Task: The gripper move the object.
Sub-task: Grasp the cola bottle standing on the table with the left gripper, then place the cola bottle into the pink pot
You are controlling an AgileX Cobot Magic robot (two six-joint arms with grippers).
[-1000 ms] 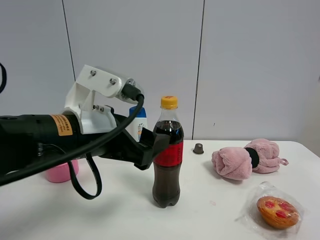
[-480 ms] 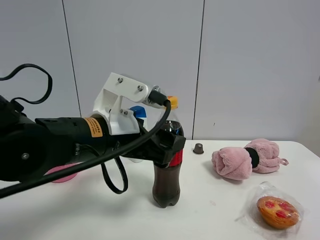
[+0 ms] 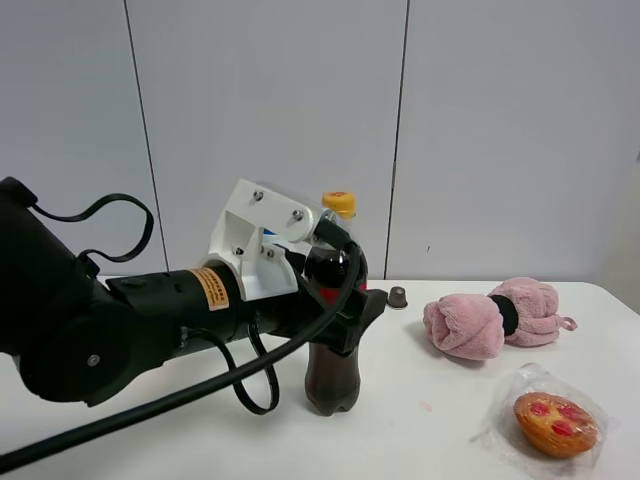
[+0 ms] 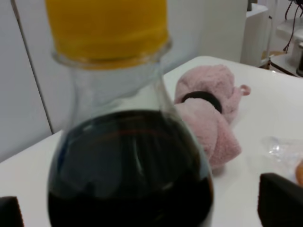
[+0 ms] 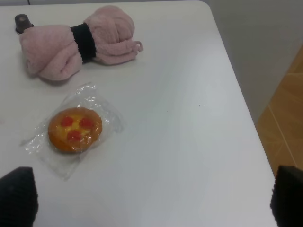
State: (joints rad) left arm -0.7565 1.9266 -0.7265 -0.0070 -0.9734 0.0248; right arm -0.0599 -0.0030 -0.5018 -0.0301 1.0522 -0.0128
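Observation:
I should next grip the cola bottle point(image 3: 333, 378) by its red-labelled middle point(image 3: 330, 290) with my left gripper. Then I can move it into the pink pot.
The cola bottle point(image 3: 333, 378), with dark liquid, a red label and a yellow-orange cap point(image 3: 338, 203), stands upright on the white table point(image 3: 440, 440). My left gripper point(image 3: 345, 318) is open, and its black fingers straddle the bottle at label height. In the left wrist view the bottle point(image 4: 130, 165) fills the frame between the two fingertips point(image 4: 281, 201), with gaps on both sides. My right gripper point(image 5: 151, 208) is open and empty above the table's right part. It is out of the exterior view.
A pink rolled towel point(image 3: 490, 315) with a black band lies at the right. A small dark capsule point(image 3: 397, 297) is behind it. A wrapped pastry point(image 3: 555, 422) lies at the front right. The table's right edge point(image 5: 246, 118) drops to the floor.
My left arm has moved right toward the bottle. Its fingers already overlapped the bottle's left part in the exterior view and now straddle the bottle. The bottle has not moved.

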